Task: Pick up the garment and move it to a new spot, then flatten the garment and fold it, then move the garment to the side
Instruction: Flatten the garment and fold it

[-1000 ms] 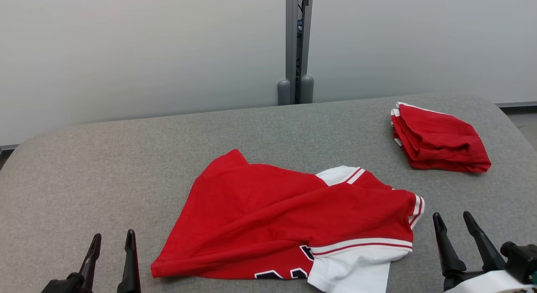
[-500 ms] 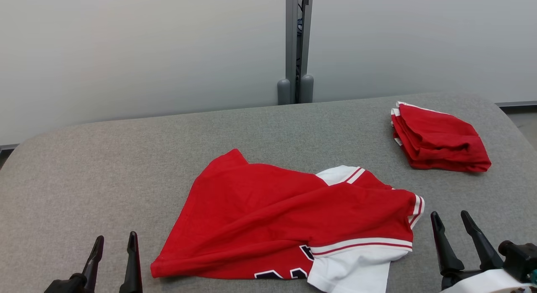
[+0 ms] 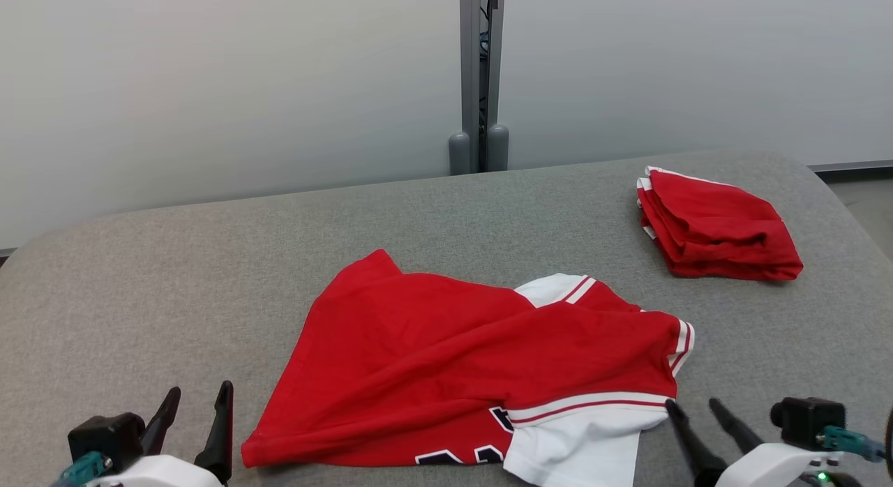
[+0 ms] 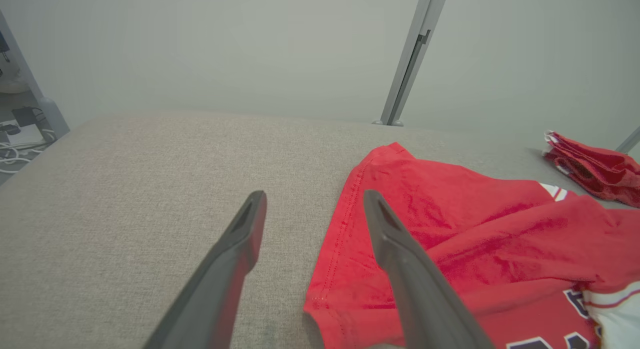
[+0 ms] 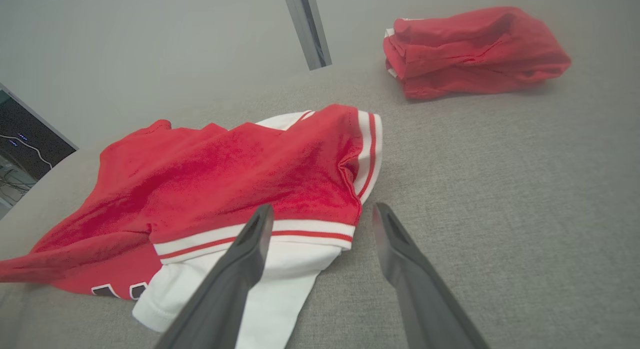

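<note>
The crumpled red cloth [image 3: 393, 345] lies slack and its edge lifts at one end. My left gripper will pinch the garment's hem corner [image 3: 252, 452] next.
The garment [image 3: 474, 361], a red jersey with white striped sleeves and dark lettering, lies crumpled on the grey table [image 3: 209, 264] at the centre front. My left gripper [image 3: 199, 396] is open just left of the jersey's lower left hem. In the left wrist view the left gripper [image 4: 315, 199] hovers with one finger over the garment [image 4: 450, 239] edge. My right gripper [image 3: 693, 405] is open beside the white sleeve. In the right wrist view the right gripper [image 5: 322, 209] has its fingers spread across the sleeve corner of the garment [image 5: 225, 174]. Nothing is held.
A folded red garment [image 3: 711, 225] lies at the table's back right, also in the wrist views as the folded pile [image 4: 595, 166] and folded pile [image 5: 470, 49]. A grey post [image 3: 478, 75] stands against the pale wall behind the table. The table's corners are rounded.
The head camera has shifted a little, sliding the scene left. My right gripper has moved left and nearer, up to the white sleeve. The left gripper's wrist now shows more.
</note>
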